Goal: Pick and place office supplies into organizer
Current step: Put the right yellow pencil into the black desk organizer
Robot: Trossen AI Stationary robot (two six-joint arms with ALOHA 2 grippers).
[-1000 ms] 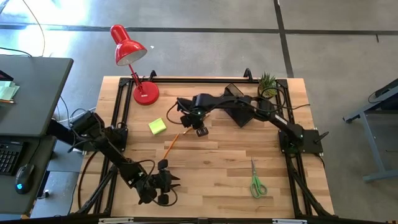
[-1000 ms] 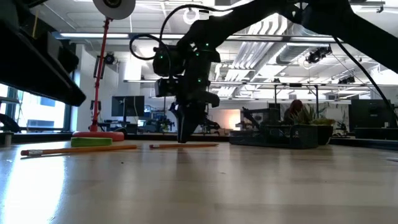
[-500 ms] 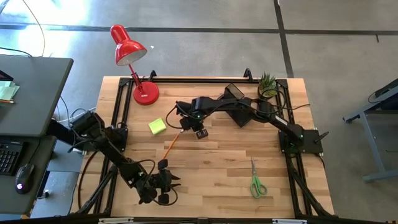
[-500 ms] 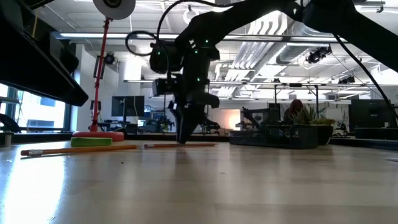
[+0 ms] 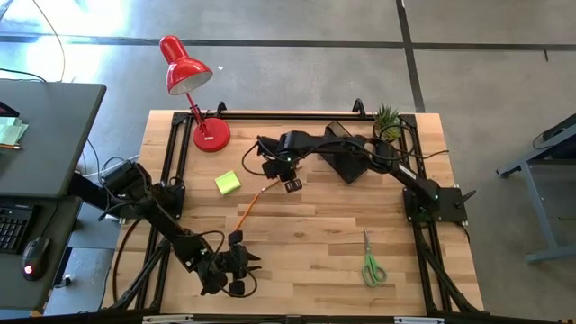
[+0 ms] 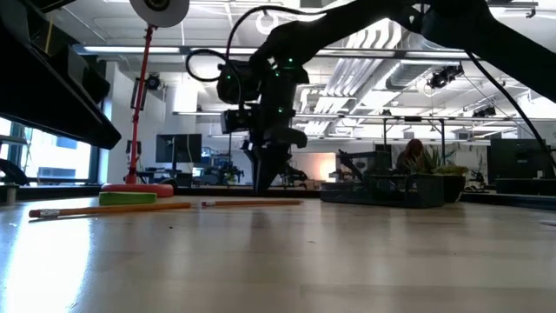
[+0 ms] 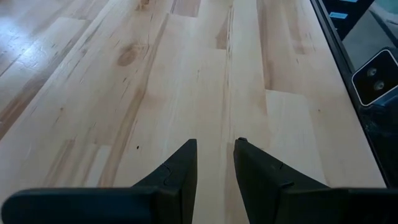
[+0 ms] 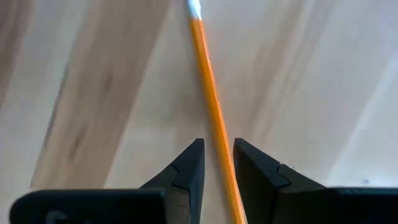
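Observation:
The right gripper grabs the orange pencil under it by the pencil's slim body (image 8: 224,146) next, to get the pencil into the organizer.
Two thin orange pencils lie flat on the table. One pencil (image 5: 246,214) is out in the open; the other pencil (image 8: 211,106) lies under my right gripper (image 8: 216,155). That gripper points down, open by a narrow gap, with a finger on either side of the pencil. In the low view its tips (image 6: 265,189) hang just above that pencil (image 6: 252,203). The yellow-green sticky-note block (image 5: 227,183) and the green-handled scissors (image 5: 371,265) lie flat too. The black mesh organizer (image 6: 391,187) stands at the back, partly under the right arm. My left gripper (image 7: 214,149) waits open near the front edge.
A red desk lamp (image 5: 193,81) stands at the far left corner and a small potted plant (image 5: 387,121) at the far right. A black frame rail (image 5: 175,162) runs along the table's sides. Bare wood lies between the pencils and the scissors.
My right gripper has risen a little from the table above the pencil, and its finger gap looks the same. Both pencils stay flat on the wood.

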